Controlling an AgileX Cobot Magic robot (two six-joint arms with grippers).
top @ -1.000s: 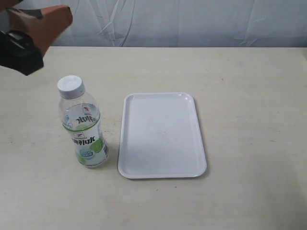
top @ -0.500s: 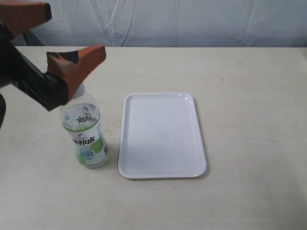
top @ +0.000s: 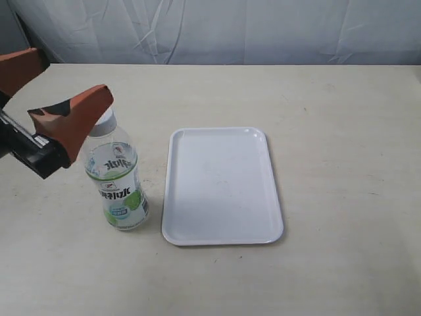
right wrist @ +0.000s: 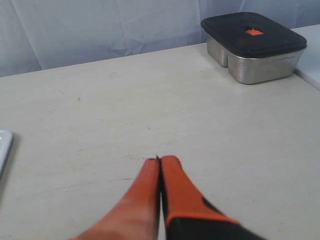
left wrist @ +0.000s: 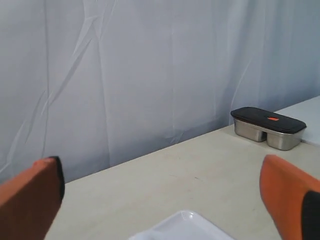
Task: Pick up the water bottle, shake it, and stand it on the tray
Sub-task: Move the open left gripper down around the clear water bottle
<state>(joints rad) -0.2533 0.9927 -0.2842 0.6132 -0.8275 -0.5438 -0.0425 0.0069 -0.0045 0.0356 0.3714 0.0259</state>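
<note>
The water bottle needs to be shaken and stood on the tray (top: 223, 191), so my left gripper will grab it by its labeled body (top: 116, 176) next.
The water bottle (top: 118, 187) stands upright on the table just left of the tray (top: 223, 191); it is clear, with a white-and-green label. Its white cap (top: 103, 122) is partly hidden behind one orange finger. My left gripper (top: 77, 76) hovers open at cap height, up and to the left of the bottle, holding nothing. In the left wrist view that gripper (left wrist: 160, 165) is spread wide, with only a corner of the tray (left wrist: 185, 227) showing and the bottle out of view. My right gripper (right wrist: 159, 162) is shut and empty over bare table, and it is outside the exterior view.
A steel lunch box with a black lid (right wrist: 252, 45) sits near the backdrop curtain, also seen as the lunch box (left wrist: 267, 127) in the left wrist view. A sliver of the tray (right wrist: 2, 145) shows at the edge of the right wrist view.
My left gripper came in from the upper left with its fingers spread, then sank lower and slightly left. One finger now covers part of the cap. Bottle and tray have not moved.
</note>
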